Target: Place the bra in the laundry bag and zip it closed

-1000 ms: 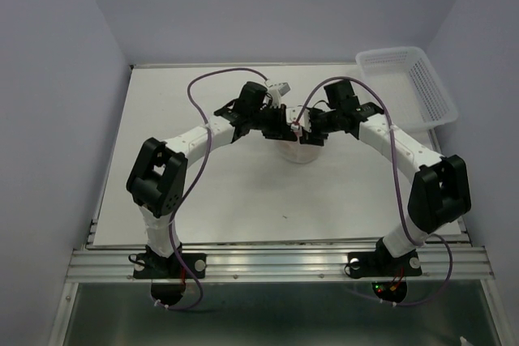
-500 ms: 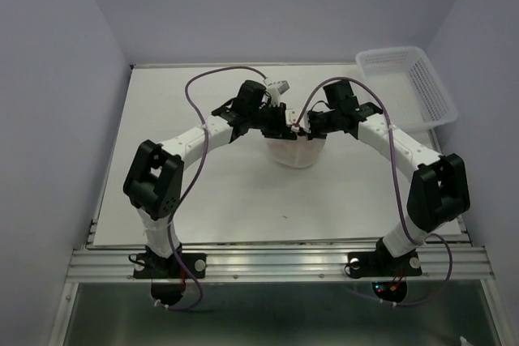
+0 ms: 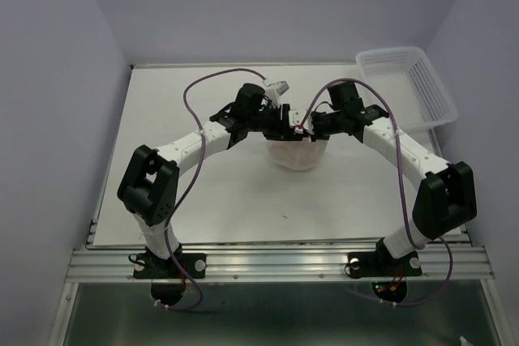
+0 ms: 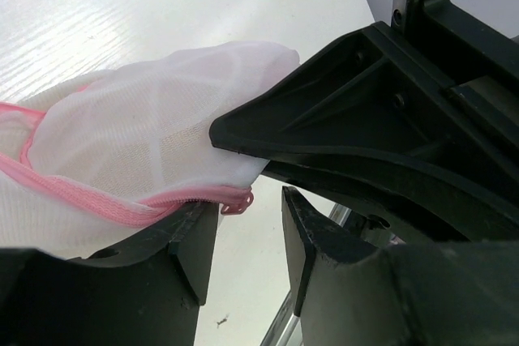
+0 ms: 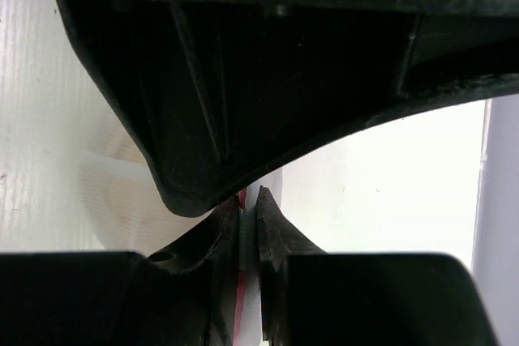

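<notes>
I should next grab the laundry bag's pink zipper pull (image 4: pixel 238 204) with my left gripper to zip the bag closed, while my right gripper keeps holding the bag's rim.
The laundry bag (image 3: pixel 296 154) is a white mesh pouch with a pink zipper band (image 4: pixel 97 200), held a little above the table under both grippers. My right gripper (image 3: pixel 303 129) is shut on the bag's rim, and the red zipper band shows between its fingers (image 5: pixel 249 237). My left gripper (image 3: pixel 283 126) is open. The bag rests on its left finger (image 4: pixel 174 257), and the pink zipper pull (image 4: pixel 236 202) hangs at that fingertip, not pinched. The right gripper's black body (image 4: pixel 365 119) fills the upper right of the left wrist view. The bra is hidden.
A rigid white slotted basket (image 3: pixel 407 87) stands at the table's back right corner. The table's white surface (image 3: pixel 203 192) lies in front of the bag, and purple cables loop over both arms.
The left arm's elbow has swung a little toward the left and front, and the right arm has shifted slightly. The bag now hangs fuller beneath the two grippers.
</notes>
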Controlling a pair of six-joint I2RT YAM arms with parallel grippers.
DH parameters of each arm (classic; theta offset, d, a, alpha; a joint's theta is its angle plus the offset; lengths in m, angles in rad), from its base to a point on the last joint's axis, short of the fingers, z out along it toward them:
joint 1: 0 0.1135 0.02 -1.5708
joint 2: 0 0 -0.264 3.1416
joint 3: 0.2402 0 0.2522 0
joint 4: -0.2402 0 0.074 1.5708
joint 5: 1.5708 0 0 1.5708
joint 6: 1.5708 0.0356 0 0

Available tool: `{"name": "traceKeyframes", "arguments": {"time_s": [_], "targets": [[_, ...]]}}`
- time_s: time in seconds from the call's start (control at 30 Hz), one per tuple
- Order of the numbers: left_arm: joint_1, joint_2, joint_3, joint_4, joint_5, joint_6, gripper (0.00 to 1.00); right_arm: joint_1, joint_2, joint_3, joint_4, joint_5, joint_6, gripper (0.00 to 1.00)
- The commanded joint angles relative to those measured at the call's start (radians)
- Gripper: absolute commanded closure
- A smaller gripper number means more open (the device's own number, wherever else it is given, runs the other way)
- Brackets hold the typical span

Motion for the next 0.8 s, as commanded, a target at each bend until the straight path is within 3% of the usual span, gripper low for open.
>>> {"name": "traceKeyframes", "arguments": {"time_s": [0.0, 0.13, 0.47, 0.77], "targets": [[-0.020, -0.027, -0.004, 0.126, 0.002, -0.024, 0.53, 0.005, -0.050, 0.003, 0.005, -0.057, 0.033, 0.91], [-0.035, -0.040, -0.016, 0.129, -0.009, -0.024, 0.56, 0.005, -0.033, 0.026, 0.008, -0.049, 0.068, 0.91], [-0.049, -0.109, -0.119, 0.130, -0.116, -0.041, 0.49, 0.005, -0.006, 0.067, 0.051, -0.052, 0.169, 0.92], [-0.052, -0.139, -0.136, 0.172, -0.199, -0.050, 0.50, 0.005, -0.030, 0.046, 0.051, -0.072, 0.177, 0.92]]}}
